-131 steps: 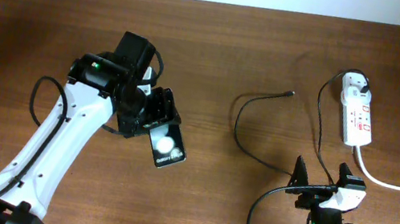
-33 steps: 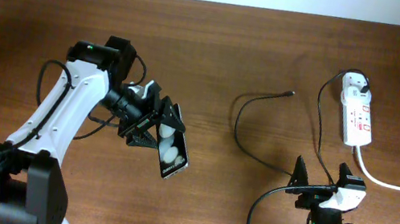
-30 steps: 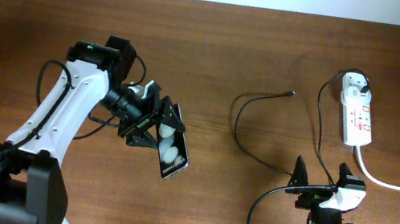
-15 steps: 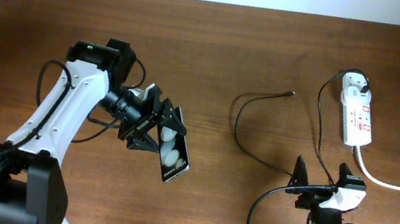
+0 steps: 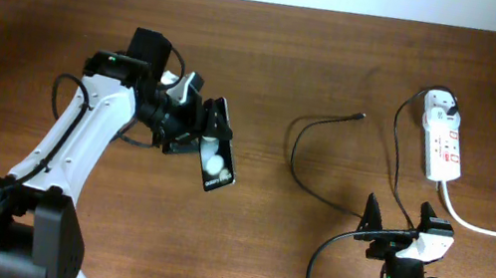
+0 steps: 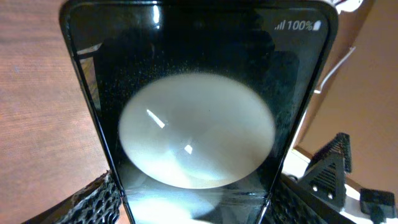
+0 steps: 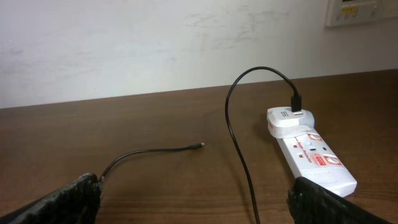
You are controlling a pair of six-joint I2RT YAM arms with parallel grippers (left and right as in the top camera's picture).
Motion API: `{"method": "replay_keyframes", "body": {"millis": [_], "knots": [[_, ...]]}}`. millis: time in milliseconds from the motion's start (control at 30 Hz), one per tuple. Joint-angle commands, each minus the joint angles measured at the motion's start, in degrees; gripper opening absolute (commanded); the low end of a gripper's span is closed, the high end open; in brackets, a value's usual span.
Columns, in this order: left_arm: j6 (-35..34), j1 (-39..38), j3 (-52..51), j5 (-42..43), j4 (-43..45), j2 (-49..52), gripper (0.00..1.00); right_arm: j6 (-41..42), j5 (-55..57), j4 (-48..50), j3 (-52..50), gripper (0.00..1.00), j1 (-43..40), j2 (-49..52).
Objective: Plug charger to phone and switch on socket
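The robot's left gripper is to re-grip the phone for plugging in the charger, so the right gripper next needs to grip the phone's loose end point(image 5: 217, 176) by its screen and back.
My left gripper point(image 5: 196, 132) is shut on the black phone point(image 5: 216, 158) and holds it tilted above the table left of centre. In the left wrist view the phone point(image 6: 199, 106) fills the frame between my fingers, its screen showing round white reflections. The charger, a thin black cable point(image 5: 296, 163), lies loose right of centre with its plug tip point(image 5: 362, 117) pointing right; it runs to a white adapter point(image 5: 440, 108) in the white socket strip point(image 5: 445, 147). My right gripper point(image 5: 403, 226) is open and empty near the front edge. Its view shows the cable tip point(image 7: 199, 145) and the socket point(image 7: 314, 158).
A thick white cord point(image 5: 490, 229) runs from the socket strip off the right edge. The brown wooden table point(image 5: 323, 51) ends at a white wall at the back.
My left gripper has lowered and turned the phone, moving it slightly toward the back. The right arm, cable and socket have not moved.
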Motion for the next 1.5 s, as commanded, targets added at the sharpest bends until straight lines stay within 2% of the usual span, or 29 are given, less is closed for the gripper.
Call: {"method": "replay_keyframes", "body": {"millis": [0,100,333,367,400,433,467,500,533,600,633,667,700,867,1000,1033,1100,1133,1233,1300,1400,1467], "knots": [[0.92,0.0,1.2,-0.81,3.39,0.09,0.56,0.04,0.04,-0.31,-0.28,0.99,0.42,-0.33],[0.9,0.0,1.2,-0.85,7.39,0.09,0.56,0.04,0.04,-0.31,-0.28,0.99,0.42,-0.33],[0.92,0.11,1.2,-3.67,7.41,0.09,0.57,0.87,-0.83,0.0,-0.28,0.99,0.42,-0.33],[0.92,0.11,1.2,-3.67,7.41,0.09,0.57,8.87,-6.05,0.24,-0.28,0.99,0.48,-0.33],[0.9,0.11,1.2,-3.65,7.39,0.09,0.57,23.85,-17.14,1.25,-0.28,0.99,0.48,-0.33],[0.85,0.11,1.2,-3.63,7.34,0.09,0.57,32.63,-24.35,1.49,-0.28,0.99,0.48,-0.33],[-0.52,0.09,1.2,-3.61,7.28,0.09,0.57,45.81,-34.29,1.6,-0.28,0.99,0.48,-0.33],[-4.66,0.09,1.2,-3.58,7.26,0.09,0.57,55.67,-42.51,1.55,-0.28,0.99,0.48,-0.33],[-7.41,0.09,1.2,-2.97,7.28,0.09,0.57,59.41,-47.43,1.38,-0.28,0.99,0.48,-0.33],[-9.14,0.09,1.2,1.46,7.3,0.09,0.57,59.41,-45.11,1.46,-0.28,0.99,0.46,-0.33],[-10.43,0.09,1.2,3.19,7.32,0.09,0.57,56.74,-42.84,1.55,-0.28,0.99,0.46,-0.33],[-10.93,0.02,1.2,3.56,7.32,0.09,0.58,47.5,-42.77,1.79,-0.28,0.99,0.46,-0.33],[-11.23,-0.09,1.2,3.54,7.32,0.09,0.58,43.93,-42.66,0.48,-0.28,0.99,0.46,-0.31],[-15.89,-1.66,1.2,3.5,9.25,0.09,0.57,41.2,-42.64,-0.2,5.07,0.99,0.48,4.37],[-17.29,-1.68,1.2,3.5,10.91,0.09,0.57,26.95,-41.42,-4.61,18.45,0.99,0.59,25.29],[-19.52,-1.68,1.2,3.52,11.39,0.09,0.56,24.48,-41.18,-4.59,20.85,0.95,1.36,29.38],[-23.71,-1.68,1.2,3.52,13.86,0.09,0.56,22.34,-33.05,-3.06,25.51,0.94,8.04,38.77],[-25.09,-1.68,1.2,3.52,14.05,0.09,0.56,21.79,-25.86,2.03,26.62,0.94,16.13,44.24],[-26.84,-1.68,1.2,3.54,14.27,0.09,0.56,23.91,-7.17,12.13,26.75,0.93,30.91,53.9],[-26.82,-1.68,1.2,4.7,14.25,0.09,0.56,25.33,-0.52,26.56,26.75,0.86,38.99,64.41],[-26.82,-1.68,1.2,5.95,14.23,0.09,0.57,29.73,2.01,38.36,27.3,0.8,40.26,73.37],[-26.82,-1.68,1.2,7.48,14.21,0.09,0.56,29.83,1.99,39.43,30.88,0.67,40.26,78.23]]}}
